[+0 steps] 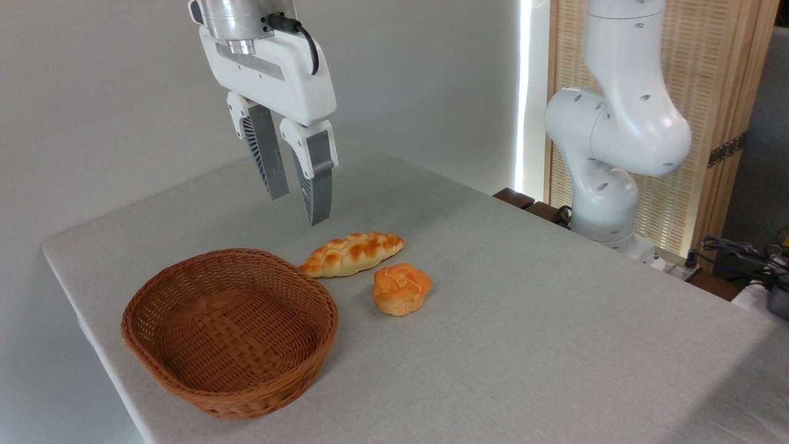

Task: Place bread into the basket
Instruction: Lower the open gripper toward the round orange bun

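Next, my gripper grabs the round bun across its knotted top [400, 279], to put bread into the basket [229, 330].
The bread [401, 288], a small round orange-golden bun with a knotted top, lies on the grey table to the right of the basket [229, 330]. That basket is round, brown wicker and holds nothing. My gripper [300, 206] hangs in the air above and behind both, well clear of the table. Its two grey fingers [318, 179] point down with a gap between them and nothing in it, so it is open.
A longer pale braided loaf [351, 253] with browned patches lies just behind the bun, next to the basket's rim. The arm's white base [607, 135] stands at the table's far right edge. Cables and clutter [749, 259] sit beyond the right edge.
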`<act>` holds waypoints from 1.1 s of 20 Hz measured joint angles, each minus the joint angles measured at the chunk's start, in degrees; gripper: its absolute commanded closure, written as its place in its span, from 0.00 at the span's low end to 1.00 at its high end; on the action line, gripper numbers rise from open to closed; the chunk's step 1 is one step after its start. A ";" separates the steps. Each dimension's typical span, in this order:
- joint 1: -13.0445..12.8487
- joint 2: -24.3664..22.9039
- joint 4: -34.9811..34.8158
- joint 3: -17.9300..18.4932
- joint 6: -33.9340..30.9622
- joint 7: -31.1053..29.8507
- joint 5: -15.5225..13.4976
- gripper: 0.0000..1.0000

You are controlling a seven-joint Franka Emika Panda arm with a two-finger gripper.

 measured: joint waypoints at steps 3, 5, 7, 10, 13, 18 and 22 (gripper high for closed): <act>0.24 0.01 0.00 0.12 -0.03 0.00 0.00 0.00; 0.48 0.01 0.00 0.19 -0.04 0.00 0.00 0.00; 0.56 0.01 0.00 0.20 -0.04 0.00 0.00 0.00; 0.55 0.00 -0.07 0.19 -0.08 0.00 0.00 0.00; 0.56 -1.01 -1.95 0.19 -0.18 0.00 0.00 0.00; 0.11 -5.35 -9.58 -0.22 -0.16 0.01 -0.48 0.00; -1.20 -9.89 -18.19 -0.64 3.14 1.91 -0.84 0.00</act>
